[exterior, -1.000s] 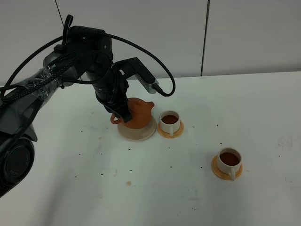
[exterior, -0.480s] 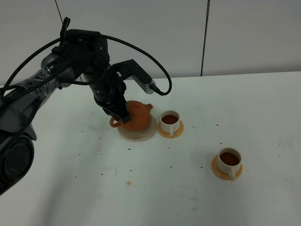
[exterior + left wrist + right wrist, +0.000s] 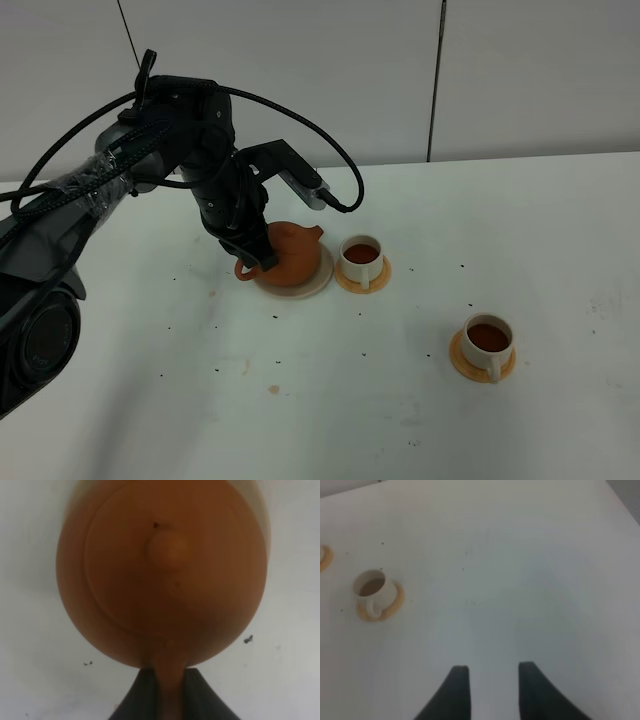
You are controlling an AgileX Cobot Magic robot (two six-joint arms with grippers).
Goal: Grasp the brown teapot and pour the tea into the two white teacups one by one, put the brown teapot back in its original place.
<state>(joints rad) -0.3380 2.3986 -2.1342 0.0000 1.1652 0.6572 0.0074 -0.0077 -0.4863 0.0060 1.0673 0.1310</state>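
The teapot's bottom is on the pale beige saucer in the high view, so the teapot would stand if I opened my left gripper now.
The brown teapot stands level on the pale beige saucer, spout towards the nearer white teacup. My left gripper is shut on the teapot's loop handle. In the left wrist view the teapot fills the frame, and its handle runs between the dark fingers of the left gripper. The second teacup stands front right on its orange coaster. Both cups hold brown tea. My right gripper hangs open over bare table, away from that teacup.
The white table carries small dark specks and a brown stain. The left arm's cables loop above the teapot. A wall rises right behind the table's back edge.
The left gripper has lowered the teapot and levelled it, settling it onto the beige saucer. The cups and the right gripper have not moved.
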